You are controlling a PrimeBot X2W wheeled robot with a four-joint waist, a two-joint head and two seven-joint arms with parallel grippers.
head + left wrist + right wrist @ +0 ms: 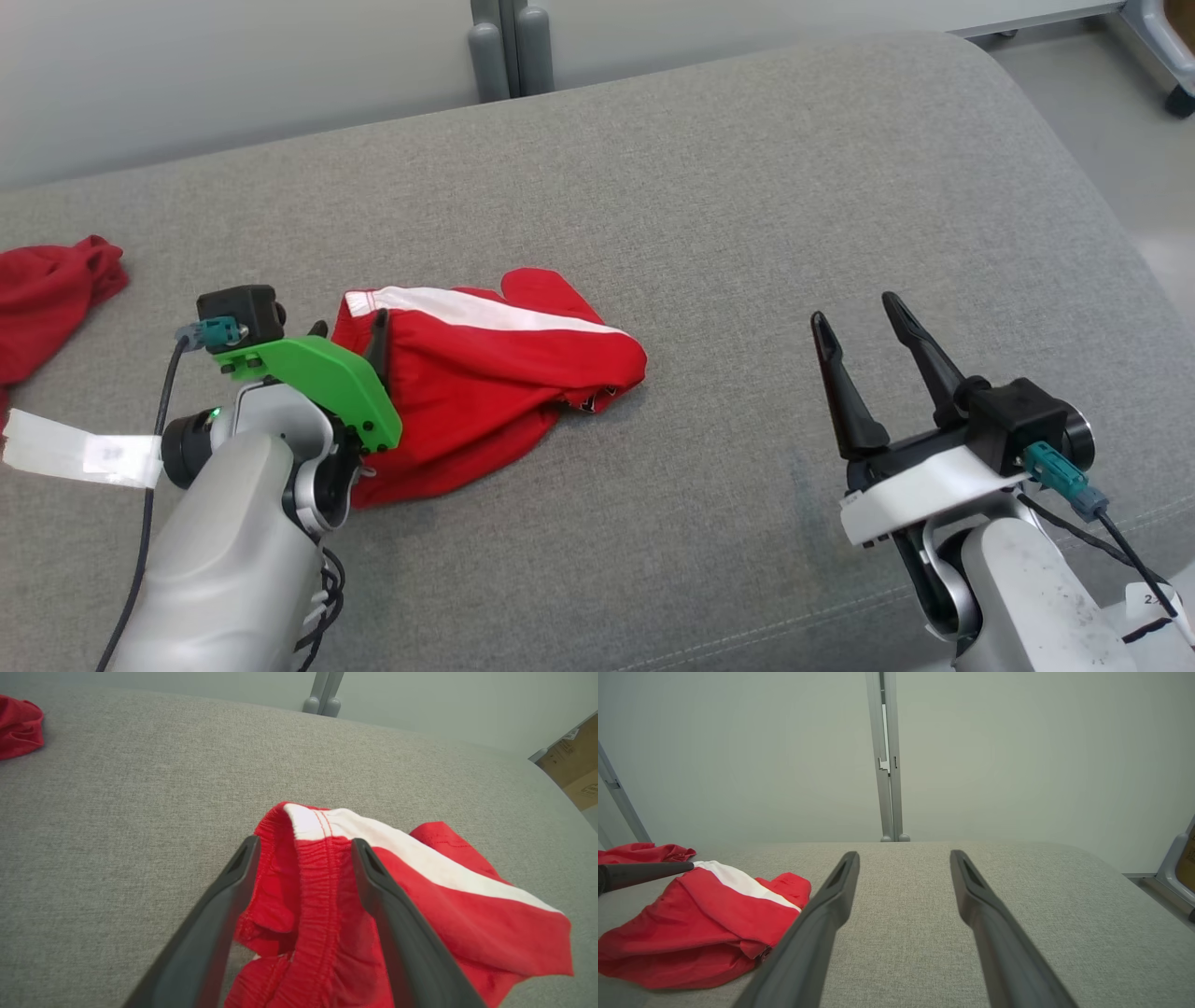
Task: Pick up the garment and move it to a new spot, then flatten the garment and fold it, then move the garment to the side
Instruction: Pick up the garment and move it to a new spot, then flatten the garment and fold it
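Note:
I will move the red shorts [482, 381] to a new spot, so next I will grab them by their elastic waistband [358, 326] with my left gripper.
The garment [485, 373], red shorts with a white side stripe, lies crumpled on the grey cushion [709, 205] left of centre. My left gripper [350, 331] stands open at its left end, the two dark fingers straddling the elastic waistband [317, 877]; one finger [243, 868] is to the waistband's left, the other over the red cloth. The garment [705, 919] also shows at the lower left of the right wrist view. My right gripper [859, 317] stands open over bare cushion well to the right of the garment, nothing between its fingers [845, 877].
A second red cloth [47, 289] lies at the cushion's far left edge, also seen as red cloth [18, 725]. A white tag [79, 448] sits by my left forearm. The cushion's right edge rounds off toward the floor [1111, 112]; a pale wall stands behind.

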